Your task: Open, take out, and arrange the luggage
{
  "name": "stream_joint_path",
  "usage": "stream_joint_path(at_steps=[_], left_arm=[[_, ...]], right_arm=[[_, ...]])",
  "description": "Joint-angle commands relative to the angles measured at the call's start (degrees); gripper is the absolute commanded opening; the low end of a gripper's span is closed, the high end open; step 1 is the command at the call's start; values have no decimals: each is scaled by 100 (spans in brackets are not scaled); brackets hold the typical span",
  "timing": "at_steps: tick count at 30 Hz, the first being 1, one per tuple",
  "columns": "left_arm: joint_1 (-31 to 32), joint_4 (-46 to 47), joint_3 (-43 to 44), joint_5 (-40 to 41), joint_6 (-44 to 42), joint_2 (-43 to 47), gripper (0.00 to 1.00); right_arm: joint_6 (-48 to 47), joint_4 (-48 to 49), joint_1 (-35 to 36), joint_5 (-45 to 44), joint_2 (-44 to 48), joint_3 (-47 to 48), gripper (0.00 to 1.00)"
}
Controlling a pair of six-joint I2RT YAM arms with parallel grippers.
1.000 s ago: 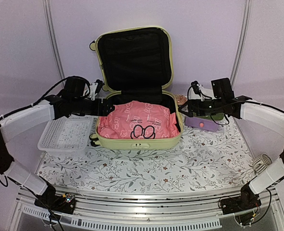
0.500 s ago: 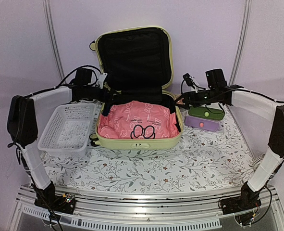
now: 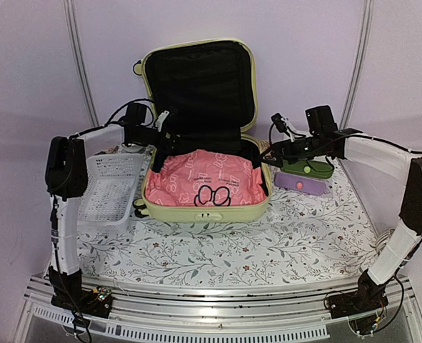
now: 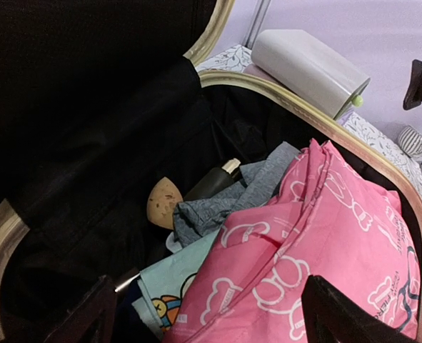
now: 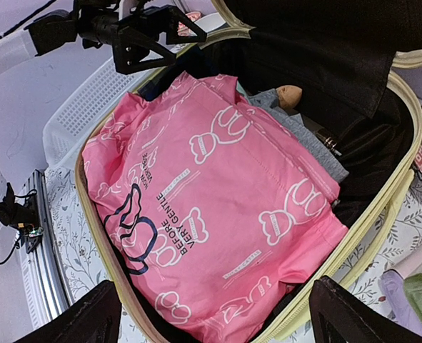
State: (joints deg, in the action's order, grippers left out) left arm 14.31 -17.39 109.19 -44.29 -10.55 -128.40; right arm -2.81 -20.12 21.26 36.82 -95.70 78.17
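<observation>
My left gripper grabs the pink bag's rear edge point(image 3: 185, 156) point(image 4: 209, 301) next, leaving the bag's other end for my right gripper, to take the bag out.
The luggage point(image 3: 203, 212), a pale yellow-green suitcase, lies open with its black-lined lid point(image 3: 196, 86) standing upright. A pink bag with white bear prints point(image 3: 207, 179) fills its base. Behind the bag lie a grey garment point(image 4: 218, 207), a tan sponge point(image 4: 162, 201) and a light blue cartoon item point(image 4: 171, 286). My left gripper point(image 3: 165, 133) hangs open over the suitcase's left rear corner, holding nothing; in its wrist view the gripper point(image 4: 211, 314) has the bag's edge below it. My right gripper point(image 3: 268, 153) is open at the right rim, and its wrist view shows the gripper point(image 5: 211, 318) above the pink bag point(image 5: 211, 193).
A white slatted basket point(image 3: 111, 189) stands left of the suitcase. A small box with green and purple drawers point(image 3: 307, 175) sits on the right, under the right arm. The table wears a floral cloth point(image 3: 268, 243).
My left arm has swung from above the basket to the suitcase's left rear corner, and its jaws have widened. The right arm's elbow rose and its gripper drew slightly back along the rim.
</observation>
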Motion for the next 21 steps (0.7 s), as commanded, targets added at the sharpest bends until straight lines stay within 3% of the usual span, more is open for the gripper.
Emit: stream_joint_path(at_steps=[1, 5, 15, 16, 21], left_arm=[[37, -466, 556, -741, -47, -552, 92], [129, -789, 1084, -1079, -5, -1005, 88], [552, -1385, 1074, -2009, -551, -1010, 76], [562, -1397, 994, -2061, -535, -969, 71], [598, -1646, 898, -1610, -329, -841, 6]], right_arm=[[45, 98, -16, 194, 312, -303, 94], [95, 121, -16, 186, 422, -405, 94], [135, 95, -16, 153, 532, -540, 94], [138, 96, -15, 144, 547, -574, 94], [157, 100, -15, 65, 538, -635, 93]])
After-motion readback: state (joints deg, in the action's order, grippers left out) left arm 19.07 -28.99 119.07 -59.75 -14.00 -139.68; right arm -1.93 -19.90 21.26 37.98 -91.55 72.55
